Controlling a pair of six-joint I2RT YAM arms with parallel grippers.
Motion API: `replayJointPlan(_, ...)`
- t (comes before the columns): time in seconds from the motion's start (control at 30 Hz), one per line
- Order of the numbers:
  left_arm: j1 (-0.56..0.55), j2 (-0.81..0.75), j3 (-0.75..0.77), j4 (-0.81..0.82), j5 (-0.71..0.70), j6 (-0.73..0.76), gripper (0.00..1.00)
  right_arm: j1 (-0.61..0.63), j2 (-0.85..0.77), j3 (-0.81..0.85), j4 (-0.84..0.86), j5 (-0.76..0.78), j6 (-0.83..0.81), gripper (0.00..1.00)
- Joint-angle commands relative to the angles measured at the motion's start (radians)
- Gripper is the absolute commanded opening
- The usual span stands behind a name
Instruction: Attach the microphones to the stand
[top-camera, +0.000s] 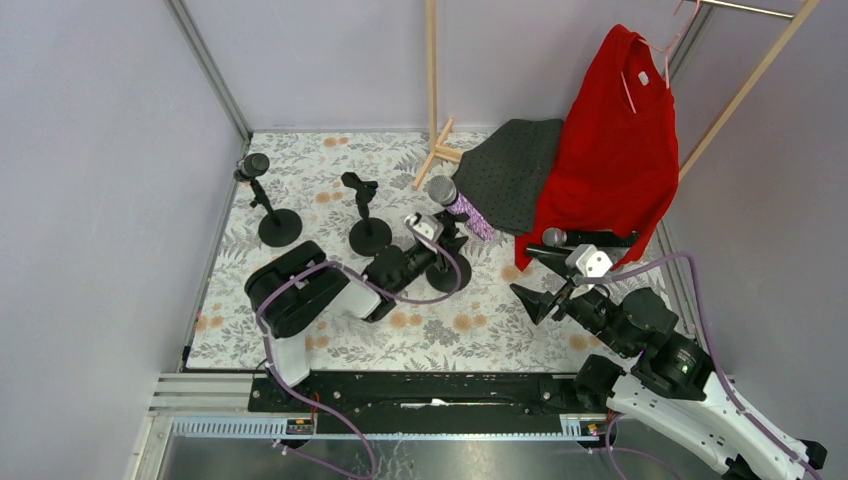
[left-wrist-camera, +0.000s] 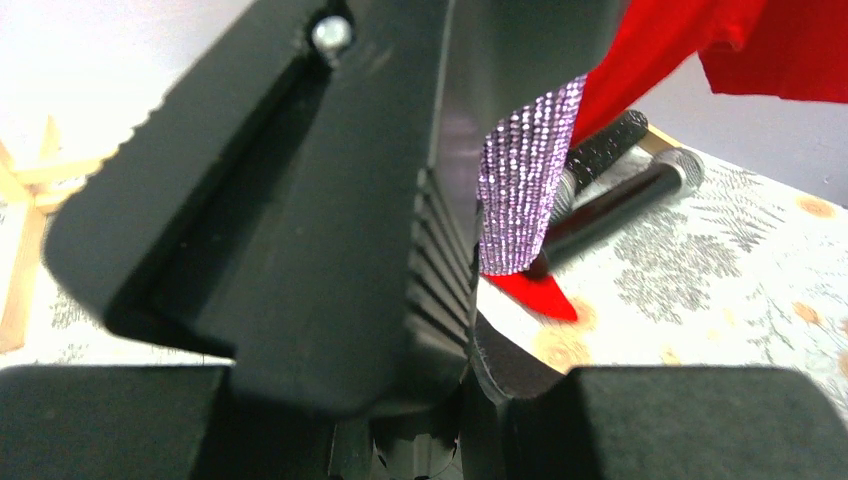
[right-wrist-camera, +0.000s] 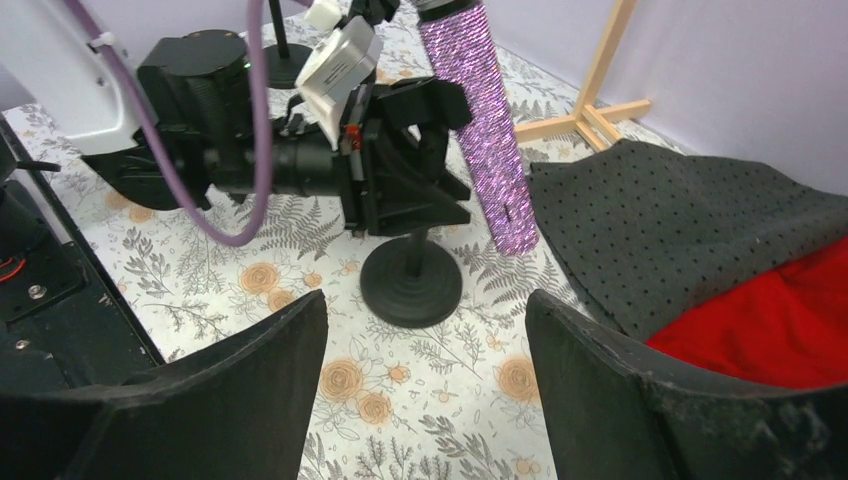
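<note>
The stand's base is short of the other stands' row, and opening now would leave the stand out of line. My left gripper should move the stand about 14 cm outward and about 2 cm to the right first, then let go.
A glittery purple microphone (top-camera: 462, 208) sits tilted in the clip of the right-hand stand (top-camera: 449, 275). It also shows in the left wrist view (left-wrist-camera: 520, 190) and the right wrist view (right-wrist-camera: 480, 130). My left gripper (top-camera: 441, 240) is shut on that stand's clip (left-wrist-camera: 300, 200), beside the microphone. One black microphone (top-camera: 252, 165) is clipped on the left stand (top-camera: 279, 226). The middle stand (top-camera: 369, 236) has an empty clip. Two more black microphones lie on the mat by the red shirt. My right gripper (top-camera: 538, 280) is open and empty, facing the right-hand stand's base (right-wrist-camera: 411, 283).
A red shirt (top-camera: 610, 150) hangs on a wooden rack (top-camera: 432, 90) at the back right, its hem touching the mat. A dark dotted cloth (top-camera: 515, 170) lies beside it, to its left. Walls close in the left and back of the floral mat (top-camera: 330, 330).
</note>
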Motion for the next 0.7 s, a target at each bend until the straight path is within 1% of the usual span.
replayJointPlan(0.0, 0.079, 0.064, 0.136, 0.081, 0.098, -0.052, 0.0, 0.006, -0.035, 0.008, -0.018, 0.068, 0.035, 0.79)
replayJointPlan(0.17, 0.137, 0.147, 0.242, 0.048, 0.112, -0.059, 0.0, 0.006, -0.039, 0.011, -0.038, 0.083, 0.029, 0.8)
replayJointPlan(0.3, 0.187, 0.214, 0.343, -0.005, 0.17, -0.098, 0.0, 0.006, -0.032, 0.017, -0.041, 0.094, 0.028, 0.82)
replayJointPlan(0.53, 0.215, 0.291, 0.508, -0.117, 0.168, -0.065, 0.0, 0.006, -0.036, 0.021, -0.055, 0.101, 0.028, 0.82)
replayJointPlan(0.67, 0.217, 0.317, 0.578, -0.197, 0.182, -0.026, 0.0, 0.006, -0.045, 0.022, -0.057, 0.123, 0.033, 0.83)
